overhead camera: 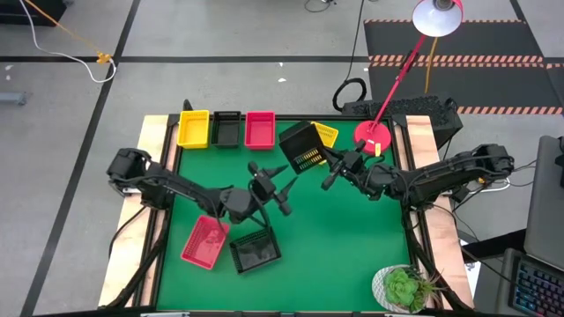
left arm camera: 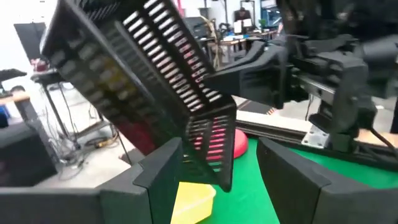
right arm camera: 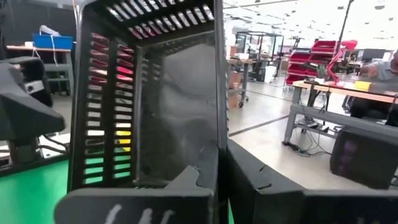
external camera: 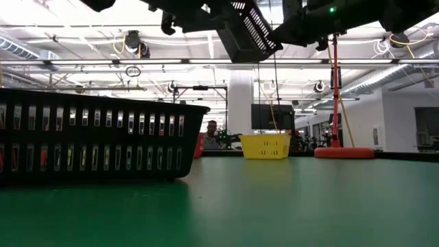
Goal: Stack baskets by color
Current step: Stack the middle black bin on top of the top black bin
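Note:
I will stack the lifted basket in the row's black basket [overhead camera: 226,130], so my left gripper will next grab it by its long side's rim [overhead camera: 305,165].
My right gripper [overhead camera: 330,171] is shut on a black basket [overhead camera: 301,147] and holds it in the air over the table's far middle. My left gripper [overhead camera: 289,195] stands open just on the near side of that basket. In the left wrist view the basket's lower corner [left arm camera: 219,168] shows between the open fingers, and the high view shows a gap between them. A yellow basket [overhead camera: 325,134] rests on the table behind the held one. Yellow [overhead camera: 194,128], black [overhead camera: 226,129] and pink [overhead camera: 259,129] baskets stand in a row at the far edge. A pink basket [overhead camera: 204,241] and a black one [overhead camera: 256,251] lie near left. My right gripper pinches one side wall [right arm camera: 217,146] of the black basket at its rim, one finger [right arm camera: 186,186] inside the basket and the other outside. The fingers come about level from the table's right. The basket is lifted clear and tilted, its open side turned toward the right arm.
A red lamp base [overhead camera: 371,135] with its slanting pole stands at the far right, close to the right arm. A potted plant [overhead camera: 404,286] sits at the near right corner. Bare green mat [overhead camera: 352,238] lies across the near middle and right.

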